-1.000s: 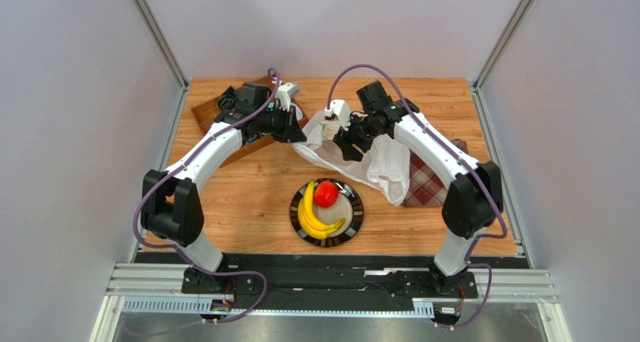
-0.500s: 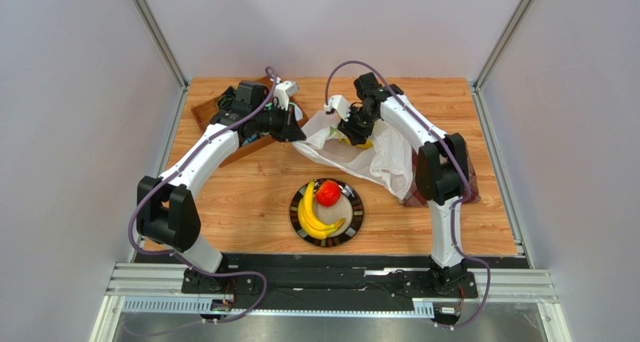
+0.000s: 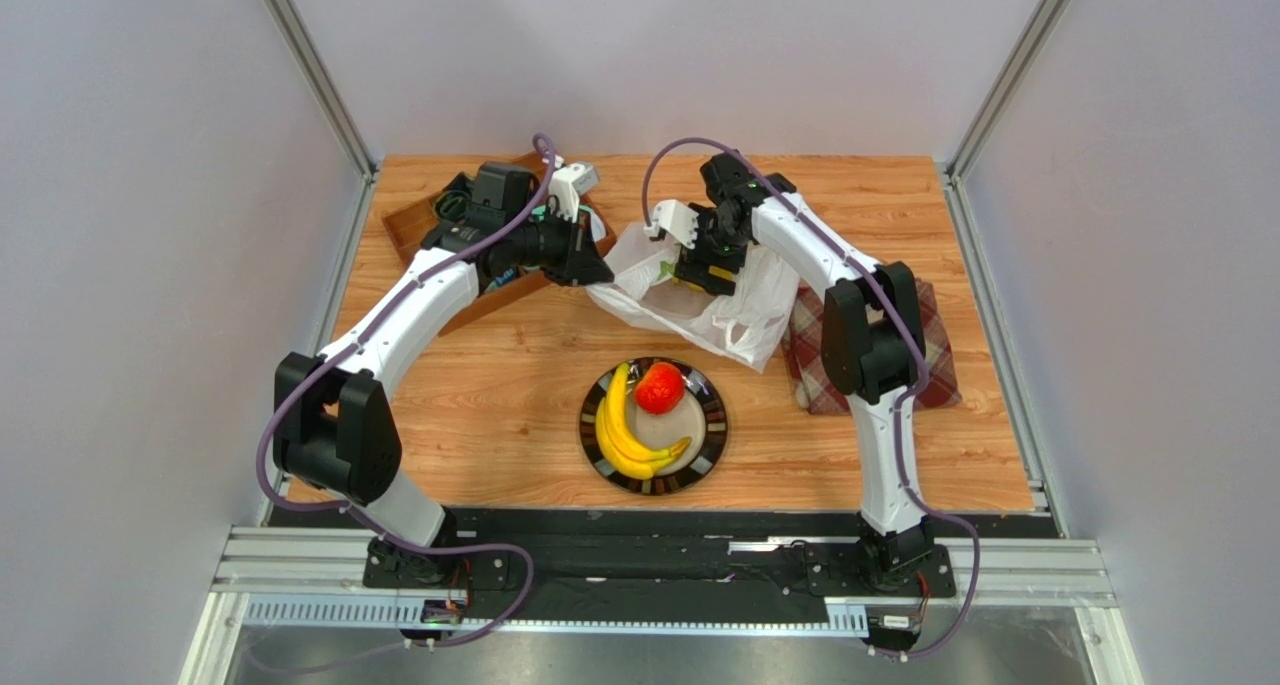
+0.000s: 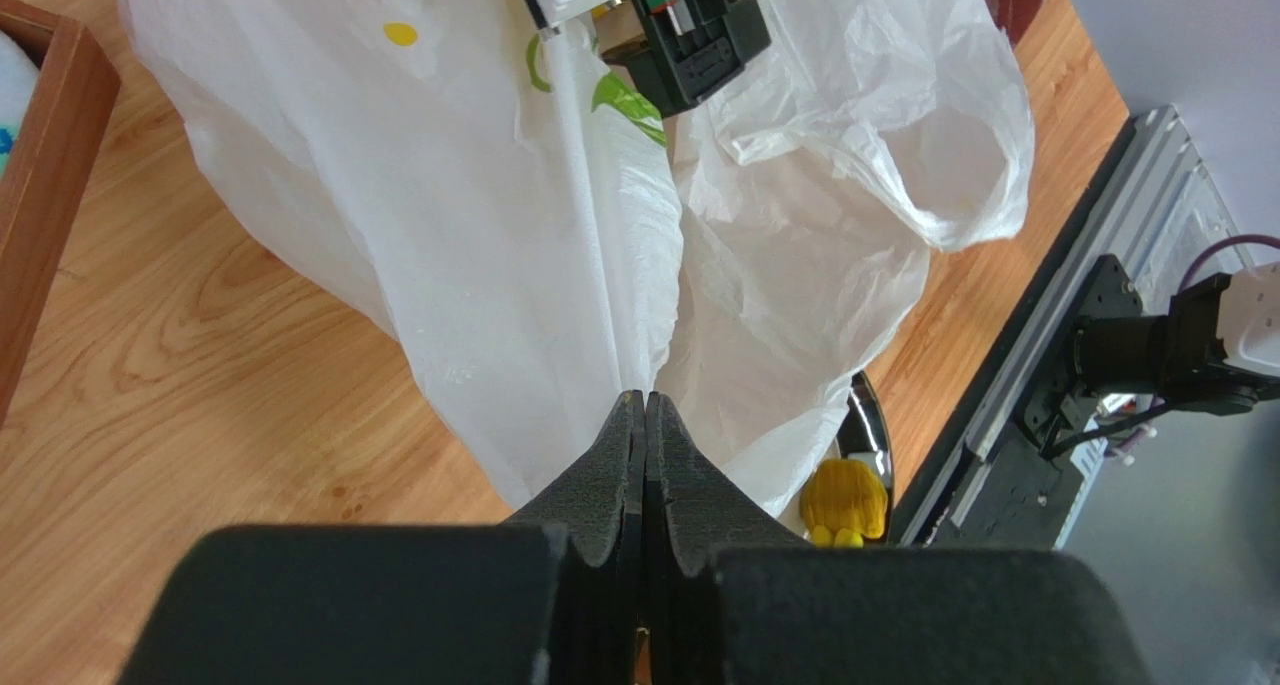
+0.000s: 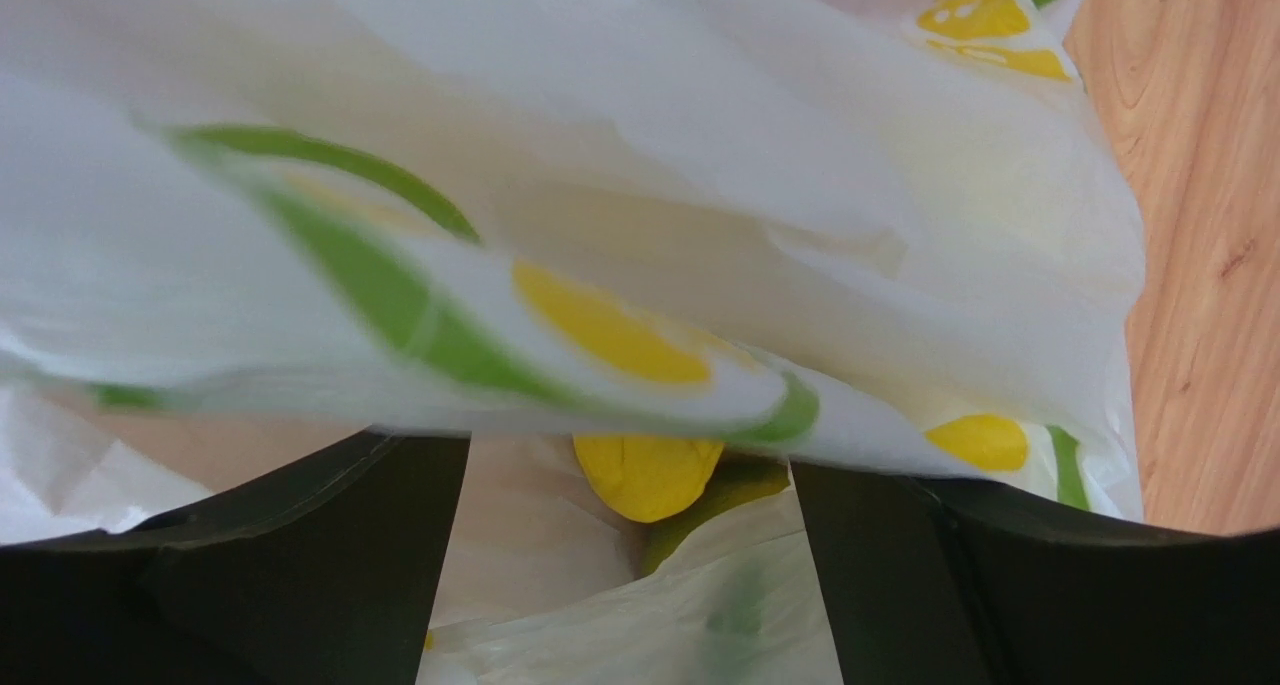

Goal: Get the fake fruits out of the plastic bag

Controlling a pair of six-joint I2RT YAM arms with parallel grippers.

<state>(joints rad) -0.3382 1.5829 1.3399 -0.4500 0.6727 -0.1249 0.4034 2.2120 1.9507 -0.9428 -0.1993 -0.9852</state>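
The yellow fake fruit lies beyond the fingers, so closing now would catch at most loose film. My right gripper should move down about 4 cm toward the fruit first, then close.
The white plastic bag with yellow-green prints lies at the back middle of the table. My left gripper is shut on a fold of the plastic bag at its left edge; the jaws press flat together on the film. My right gripper is inside the bag's mouth, open, its fingers wide apart. A yellow fake fruit lies just ahead between them, untouched, with a green shape beside it. Bananas and a red fruit lie on a dark plate.
A red plaid cloth lies to the right of the bag under the right arm. A brown wooden tray sits at the back left beneath the left arm. The plate's rim and banana ends show near the left gripper.
The right arm has swung back and left, pushing its gripper deeper into the bag. The bag has bunched leftward off the plaid cloth. The left gripper has kept its hold.
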